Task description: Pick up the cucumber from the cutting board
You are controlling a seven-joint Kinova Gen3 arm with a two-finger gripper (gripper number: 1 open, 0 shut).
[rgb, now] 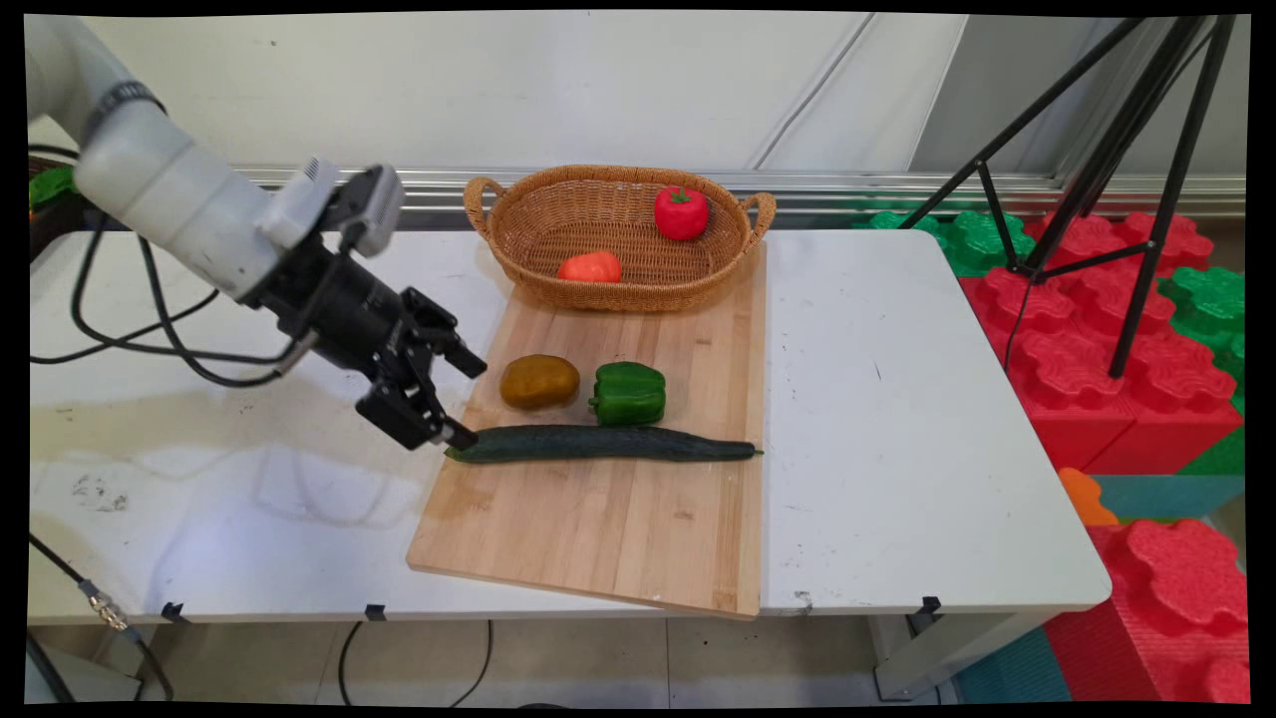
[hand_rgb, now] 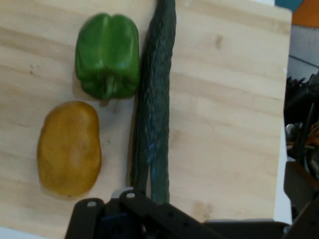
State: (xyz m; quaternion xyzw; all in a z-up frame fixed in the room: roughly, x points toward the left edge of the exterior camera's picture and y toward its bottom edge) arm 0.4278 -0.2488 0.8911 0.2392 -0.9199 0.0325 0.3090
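The robot's gripper needs to lift the cucumber from the cutting board, so it needs to grab the cucumber by its thick blunt end.
My gripper hangs low over the left edge of a wooden cutting board, pointing right, and it is open. Its lower fingertip is right at the left end of a long dark green cucumber, which lies flat across the board. In the hand view the cucumber runs down to the black linkage at the bottom edge, where its end is hidden. Just beyond the cucumber lie a brown potato and a green bell pepper. Nothing is held.
A wicker basket stands at the board's far end, holding a red tomato and an orange-red vegetable. A black tripod and red and green foam blocks stand beyond the table's right edge. Black cables hang at the left.
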